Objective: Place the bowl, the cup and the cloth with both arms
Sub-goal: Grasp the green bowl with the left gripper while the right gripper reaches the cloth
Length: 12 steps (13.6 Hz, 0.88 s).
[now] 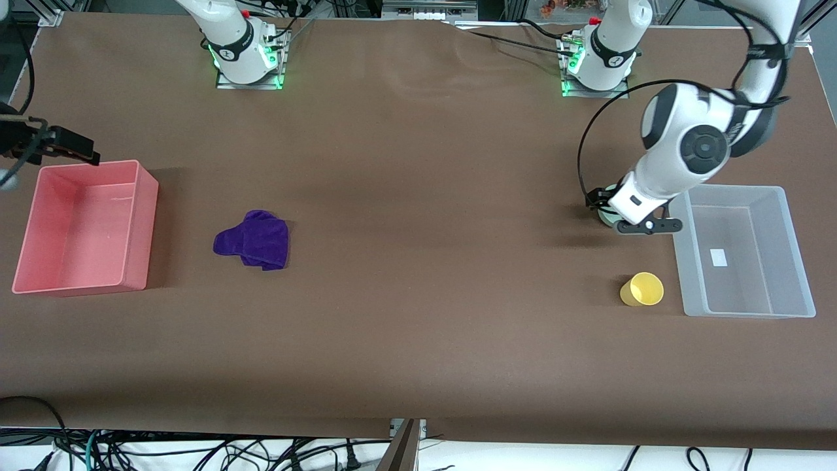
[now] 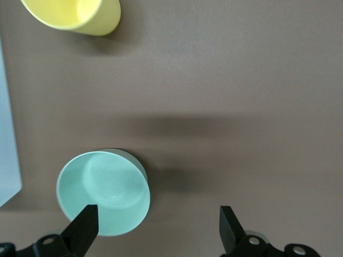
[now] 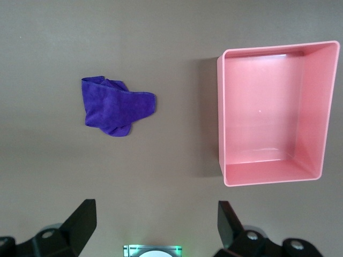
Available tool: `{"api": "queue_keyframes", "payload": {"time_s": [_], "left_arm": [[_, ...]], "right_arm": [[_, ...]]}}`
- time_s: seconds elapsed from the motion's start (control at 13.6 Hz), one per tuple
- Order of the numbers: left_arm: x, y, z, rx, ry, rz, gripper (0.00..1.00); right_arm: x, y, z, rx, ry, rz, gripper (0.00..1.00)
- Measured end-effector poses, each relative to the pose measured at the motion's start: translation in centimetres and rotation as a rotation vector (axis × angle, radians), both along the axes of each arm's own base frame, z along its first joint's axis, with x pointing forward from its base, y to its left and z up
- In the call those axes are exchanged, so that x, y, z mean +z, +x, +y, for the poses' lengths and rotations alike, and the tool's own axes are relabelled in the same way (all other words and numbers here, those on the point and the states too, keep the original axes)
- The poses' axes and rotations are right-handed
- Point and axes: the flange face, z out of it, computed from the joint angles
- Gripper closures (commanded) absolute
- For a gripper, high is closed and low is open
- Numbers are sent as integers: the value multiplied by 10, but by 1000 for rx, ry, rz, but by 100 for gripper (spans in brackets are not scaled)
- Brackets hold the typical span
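The purple cloth (image 1: 254,239) should go in the pink bin, so my right gripper should grab it by its crumpled folds next.
The mint-green bowl (image 2: 104,193) stands upright on the table beside the clear bin, mostly hidden under my left hand in the front view (image 1: 609,218). My left gripper (image 2: 158,227) is open just above it, one finger (image 2: 86,227) over the bowl's rim and the other over bare table; it also shows in the front view (image 1: 600,201). The yellow cup (image 1: 642,290) stands nearer the front camera than the bowl and also shows in the left wrist view (image 2: 80,13). The purple cloth (image 1: 254,239) lies crumpled beside the pink bin, also in the right wrist view (image 3: 115,104). My right gripper (image 3: 155,222) is open and empty, high over bare table near the pink bin.
An empty pink bin (image 1: 147,222) sits at the right arm's end of the table, also in the right wrist view (image 3: 221,115). A clear plastic bin (image 1: 680,261) holding a white label sits at the left arm's end. The tabletop is brown.
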Motion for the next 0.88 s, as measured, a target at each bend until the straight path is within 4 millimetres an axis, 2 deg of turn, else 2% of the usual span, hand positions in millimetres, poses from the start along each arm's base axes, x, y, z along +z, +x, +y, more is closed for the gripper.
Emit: {"api": "queue_keyframes", "payload": {"time_s": [0.15, 0.29, 0.44, 0.59, 0.74, 0.88], "left_arm": [[-30, -6, 11, -67, 70, 5, 2], [-46, -3, 33, -128, 110, 21, 2], [-60, -3, 49, -231, 91, 51, 2], [-74, -5, 56, -359, 61, 87, 1], [-79, -6, 66, -467, 35, 109, 2], [-80, -5, 87, -532, 13, 117, 11]], "right_arm": [[-26, 12, 9, 17, 3, 38, 0], [-59, 26, 17, 31, 5, 80, 0], [-98, 41, 20, 39, 24, 113, 0], [-141, 55, 33, 38, 72, 98, 0], [-177, 61, 57, 18, 86, 47, 0], [-207, 58, 95, -26, 89, -1, 0]]}}
